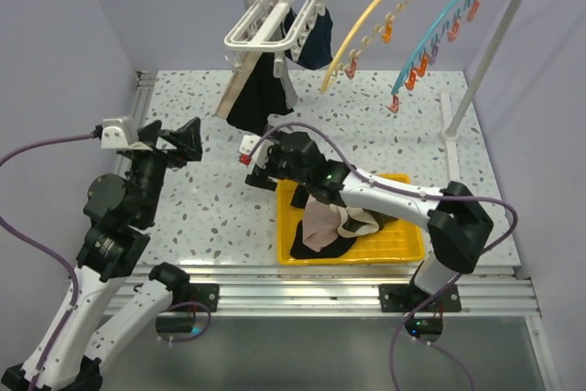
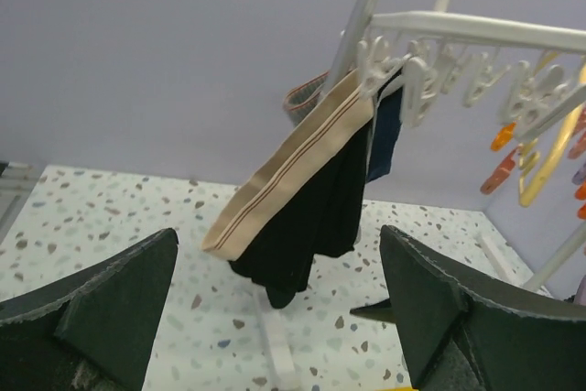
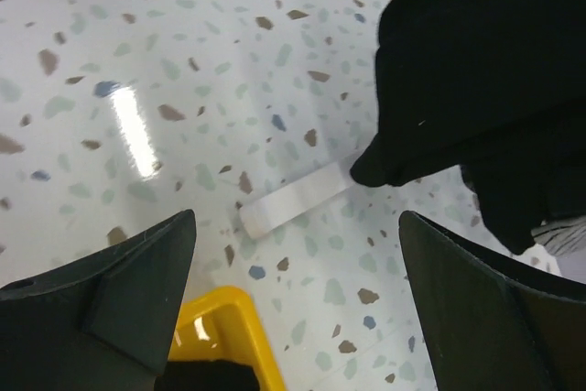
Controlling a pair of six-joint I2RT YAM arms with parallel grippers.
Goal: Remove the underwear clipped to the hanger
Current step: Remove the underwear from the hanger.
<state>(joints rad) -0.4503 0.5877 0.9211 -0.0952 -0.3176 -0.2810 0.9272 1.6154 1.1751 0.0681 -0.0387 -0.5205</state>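
My right gripper will grab the black underwear's loose lower black edge (image 1: pixel 253 123) (image 3: pixel 386 162), leaving the clips free, to remove it.
A white clip hanger (image 1: pixel 275 11) hangs from the rail at the back. A black underwear with a beige striped waistband (image 1: pixel 256 93) hangs from it, and a navy blue one (image 1: pixel 316 38) hangs behind. In the left wrist view the black garment (image 2: pixel 316 199) and navy one (image 2: pixel 385 135) hang from the white clips (image 2: pixel 403 66). My left gripper (image 1: pixel 174 141) is open and empty, left of the black garment. My right gripper (image 1: pixel 265 167) is open and empty, low over the table below the black garment (image 3: pixel 476 70). Pink-beige and black garments (image 1: pixel 320 226) lie in the yellow tray (image 1: pixel 407 249).
A yellow curved hanger (image 1: pixel 371 25) and a blue curved hanger (image 1: pixel 439 29) with orange clips hang on the same rail. The rack's white post (image 1: pixel 485 61) stands at the right. A white foot bar (image 3: pixel 293 199) of the rack lies on the speckled table.
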